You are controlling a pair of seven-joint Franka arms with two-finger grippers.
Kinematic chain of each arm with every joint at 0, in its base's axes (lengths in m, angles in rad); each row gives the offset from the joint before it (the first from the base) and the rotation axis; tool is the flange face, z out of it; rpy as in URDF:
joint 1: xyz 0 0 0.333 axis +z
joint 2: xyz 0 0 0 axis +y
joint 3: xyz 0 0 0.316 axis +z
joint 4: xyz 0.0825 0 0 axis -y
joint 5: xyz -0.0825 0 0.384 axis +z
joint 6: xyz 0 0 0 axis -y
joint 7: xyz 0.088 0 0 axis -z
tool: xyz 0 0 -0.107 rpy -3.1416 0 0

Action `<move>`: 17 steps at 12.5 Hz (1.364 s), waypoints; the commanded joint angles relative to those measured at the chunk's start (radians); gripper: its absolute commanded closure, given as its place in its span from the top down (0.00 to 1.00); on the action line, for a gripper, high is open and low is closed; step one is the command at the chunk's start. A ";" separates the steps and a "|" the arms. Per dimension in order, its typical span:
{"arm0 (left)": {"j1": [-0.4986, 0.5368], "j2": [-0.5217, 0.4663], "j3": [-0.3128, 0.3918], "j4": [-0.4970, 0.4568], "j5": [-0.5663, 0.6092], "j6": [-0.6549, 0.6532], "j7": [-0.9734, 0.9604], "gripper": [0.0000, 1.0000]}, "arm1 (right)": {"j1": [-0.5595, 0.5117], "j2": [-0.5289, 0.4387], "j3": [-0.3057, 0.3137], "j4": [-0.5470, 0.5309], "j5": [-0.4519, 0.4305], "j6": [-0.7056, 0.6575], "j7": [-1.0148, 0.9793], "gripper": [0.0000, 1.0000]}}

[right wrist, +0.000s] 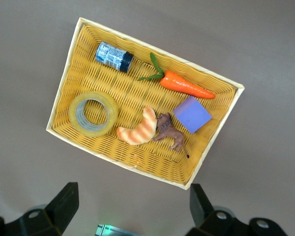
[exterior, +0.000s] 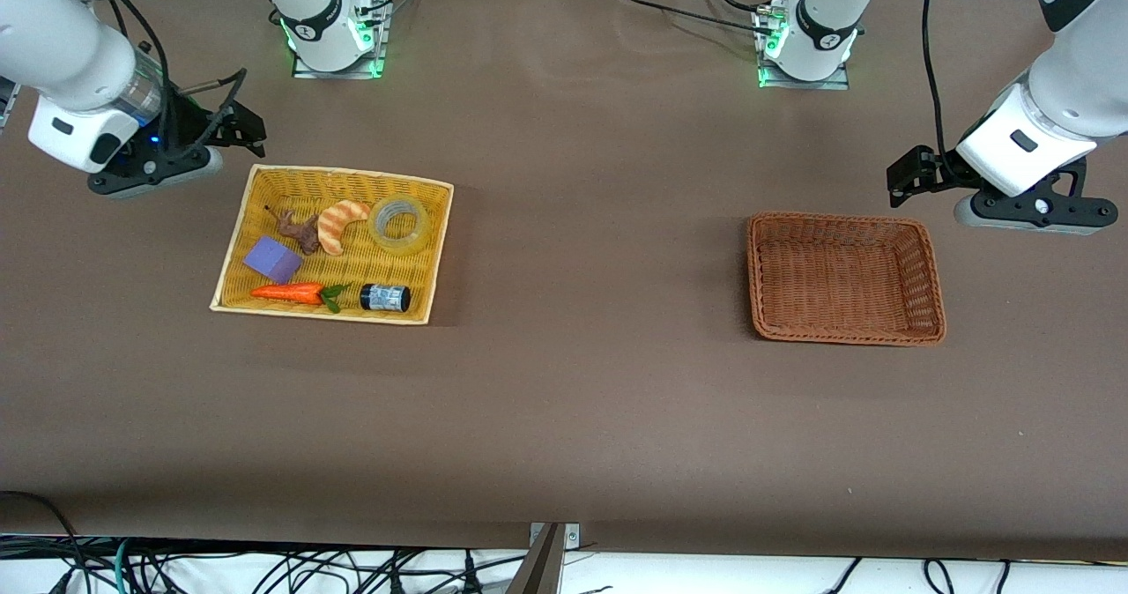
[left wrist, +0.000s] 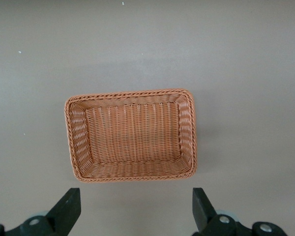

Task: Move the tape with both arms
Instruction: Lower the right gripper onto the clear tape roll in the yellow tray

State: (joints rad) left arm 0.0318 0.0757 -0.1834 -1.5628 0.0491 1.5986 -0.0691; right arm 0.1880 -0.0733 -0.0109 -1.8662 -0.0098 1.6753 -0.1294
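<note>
My right gripper needs to grab the tape by its ring's side (exterior: 376, 225) next. Both arms can then transfer the tape to the brown wicker basket (exterior: 842, 219).
The tape (exterior: 381, 228), a clear yellowish ring with a grey core, lies flat in the yellow basket (exterior: 335, 172), in the corner toward the robots' bases and the table's middle. It also shows in the right wrist view (right wrist: 113, 111). My right gripper (exterior: 249, 131) hangs open and empty over the table just outside the yellow basket's edge; its two fingers stand wide apart in its wrist view (right wrist: 132, 197). My left gripper (exterior: 906, 180) hangs open and empty over the table beside the empty brown wicker basket (exterior: 842, 219), which lies in the middle of the left wrist view (left wrist: 130, 93); the left gripper (left wrist: 136, 199) shows there too.
The yellow basket also holds a toy croissant (exterior: 339, 222), a brown toy animal (exterior: 301, 231), a purple block (exterior: 273, 259), a toy carrot (exterior: 291, 293) and a small dark jar with a blue-white label (exterior: 385, 297). Brown table cloth stretches between the two baskets.
</note>
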 commanded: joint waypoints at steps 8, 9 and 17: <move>-0.016 0.021 -0.002 0.040 0.023 -0.014 -0.009 1.00 | -0.001 0.090 0.108 -0.427 -0.016 0.530 0.218 1.00; -0.016 0.021 -0.002 0.040 0.021 -0.014 -0.009 1.00 | -0.001 0.122 0.111 -0.451 -0.016 0.581 0.220 1.00; -0.018 0.021 -0.002 0.040 0.023 -0.014 -0.009 1.00 | 0.001 0.283 0.157 -0.465 -0.006 0.745 0.307 0.99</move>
State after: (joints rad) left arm 0.0205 0.0770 -0.1836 -1.5607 0.0491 1.5986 -0.0692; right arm 0.1896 0.2031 0.1379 -2.3220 -0.0113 2.3937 0.1590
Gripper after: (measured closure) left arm 0.000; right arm 0.004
